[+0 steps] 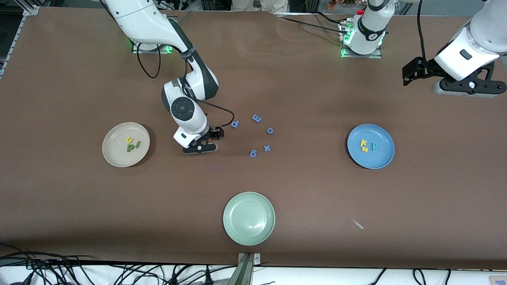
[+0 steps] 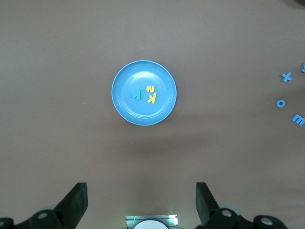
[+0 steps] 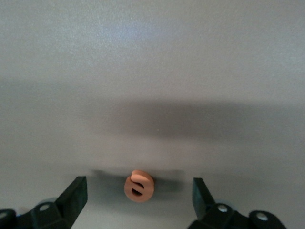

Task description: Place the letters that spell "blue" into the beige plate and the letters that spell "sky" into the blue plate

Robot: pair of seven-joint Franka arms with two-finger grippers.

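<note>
In the right wrist view my right gripper's fingers are beside the orange e, level with it, so it is now time to close on it.
My right gripper is low over the table between the beige plate and the loose blue letters. It stands open, and the orange e lies on the table between its fingers, untouched. In the beige plate lie the yellow u, dark green p and light green l. The blue plate holds the yellow k, yellow s and teal y. My left gripper waits open, high over the left arm's end of the table, looking down on the blue plate.
Several periwinkle-blue letters are scattered mid-table beside my right gripper, toward the left arm's end. A pale green plate sits nearer the front camera. A small pale scrap lies nearer the camera than the blue plate.
</note>
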